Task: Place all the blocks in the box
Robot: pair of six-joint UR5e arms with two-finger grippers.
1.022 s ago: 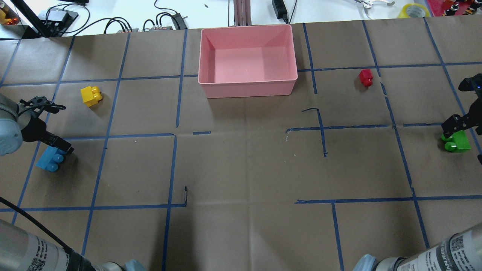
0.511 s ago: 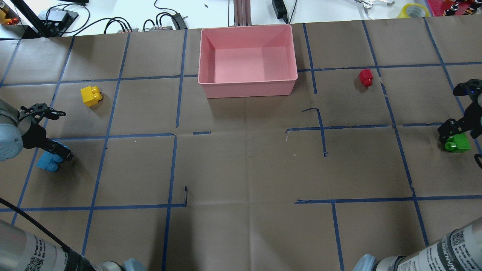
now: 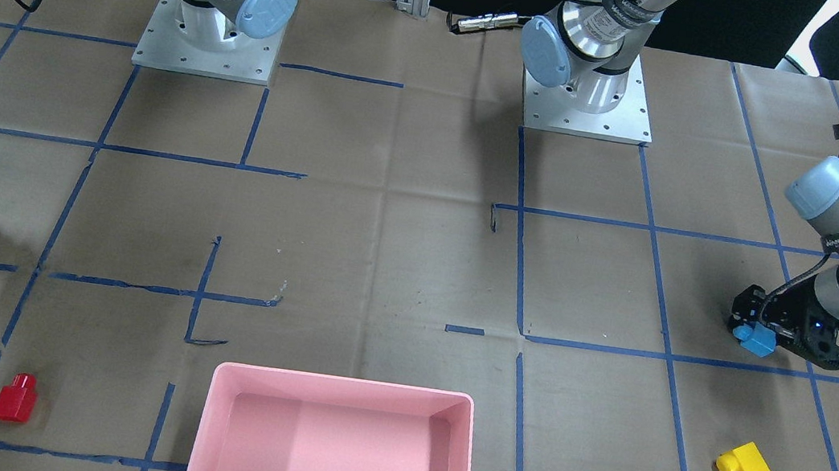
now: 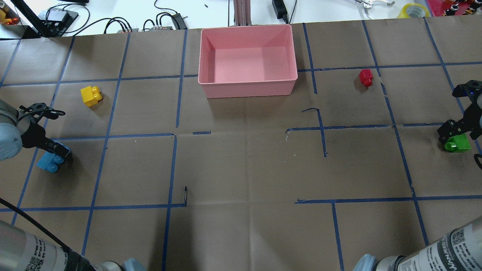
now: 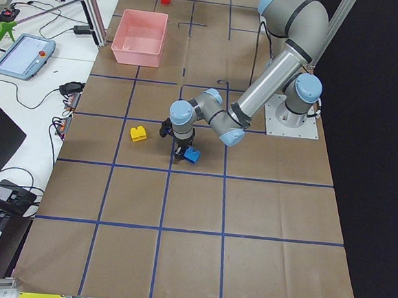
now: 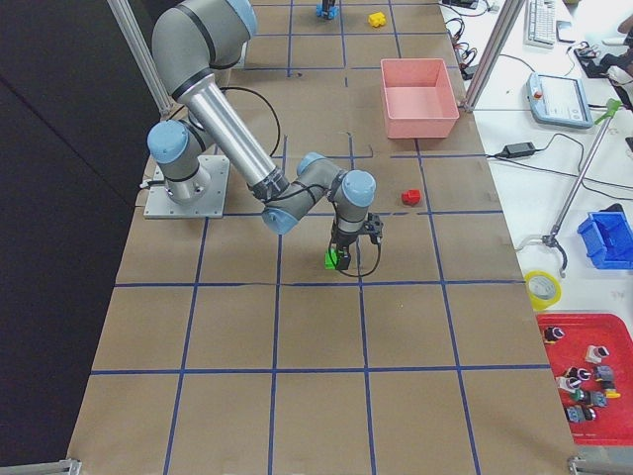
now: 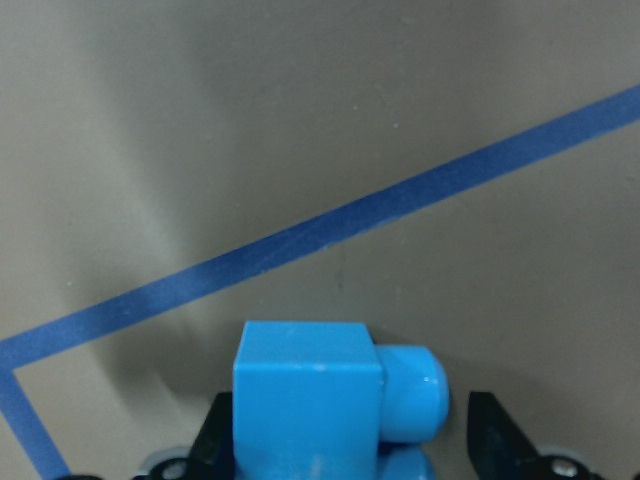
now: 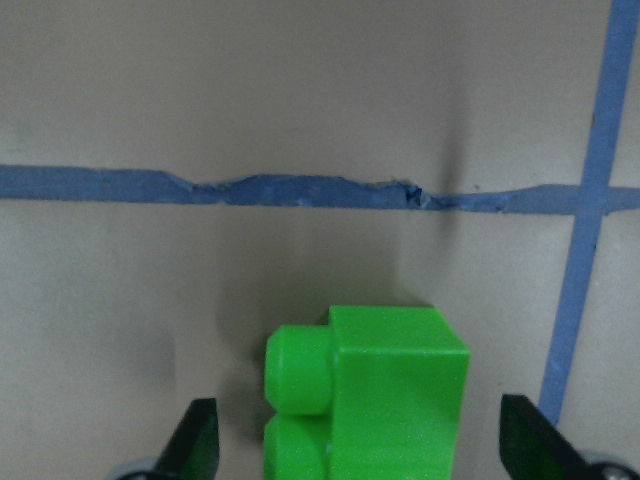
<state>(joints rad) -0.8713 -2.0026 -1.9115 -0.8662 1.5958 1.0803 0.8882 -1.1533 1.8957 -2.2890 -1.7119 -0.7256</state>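
The right gripper grabs the green block by its studded and flat opposite sides next, to put the block into the pink box [image 3: 330,443].
The pink box [image 4: 246,87] stands at the table's far middle with nothing showing inside. My left gripper [image 4: 56,151] is open and low over the table, its fingers on either side of the blue block [image 7: 310,400], which lies on the paper [image 4: 48,162]. My right gripper [image 4: 453,133] is open and low, its fingers on either side of the green block [image 8: 395,395], with gaps on both sides; the block lies at the right edge [image 4: 458,143]. The yellow block [image 4: 90,95] lies far left. The red block [image 4: 365,77] lies right of the box.
Brown paper with a blue tape grid covers the table. The two arm bases [image 3: 209,37] [image 3: 589,88] stand at the robot's side. Cables and a power strip [image 4: 280,8] lie beyond the far edge. A roll of tape [image 4: 413,10] lies at the far right.
Both grippers have come down over their blocks. The left one has shifted a little towards the blue block, the right one towards the green block. No block has moved.
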